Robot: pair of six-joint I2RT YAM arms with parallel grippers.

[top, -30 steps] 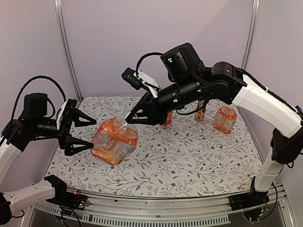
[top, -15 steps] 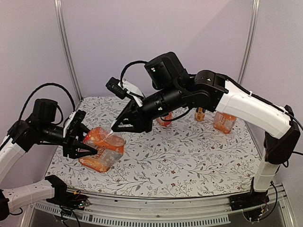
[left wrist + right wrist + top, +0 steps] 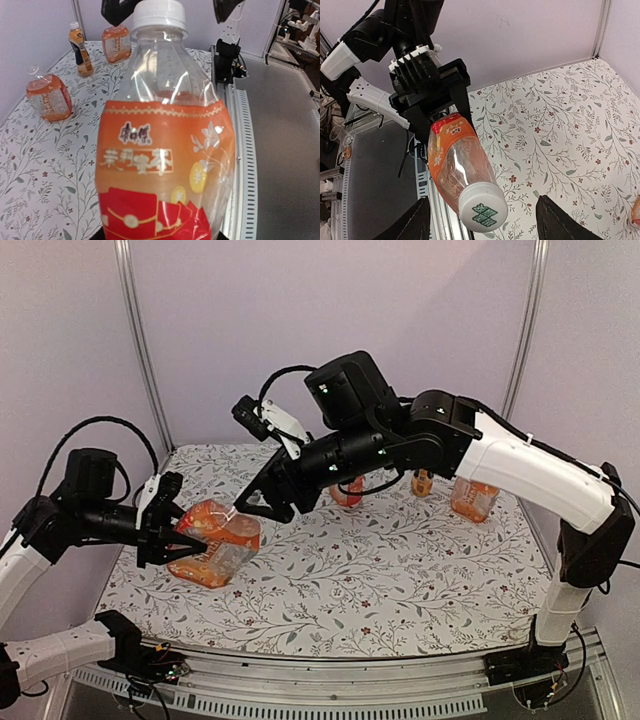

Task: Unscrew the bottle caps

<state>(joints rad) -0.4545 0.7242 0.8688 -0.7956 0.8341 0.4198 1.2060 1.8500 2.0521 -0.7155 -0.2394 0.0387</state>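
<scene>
The right gripper grabs the opposite sides of the white cap (image 3: 482,210) next, in line with the bottle's neck, to unscrew the cap.
A squat clear bottle (image 3: 212,548) with an orange label hangs tilted over the table's left side. My left gripper (image 3: 185,543) is shut on its lower body. In the left wrist view the bottle (image 3: 165,150) fills the frame and hides my left fingers. Its white cap (image 3: 157,13) points away toward the right arm. My right gripper (image 3: 482,197) is open, one black finger (image 3: 415,225) on each side of the cap (image 3: 482,210), apart from it. In the top view the right gripper (image 3: 248,508) sits at the bottle's neck.
Two more squat orange bottles (image 3: 474,492) (image 3: 348,492) and a taller slim one (image 3: 423,482) stand at the back of the floral table (image 3: 400,570). The right arm hides part of the middle bottle. A metal rail (image 3: 245,150) runs along the table's near edge.
My left gripper has shut on the bottle's body. My right gripper, shut at the cap before, has opened. The bottle has moved left and lower.
</scene>
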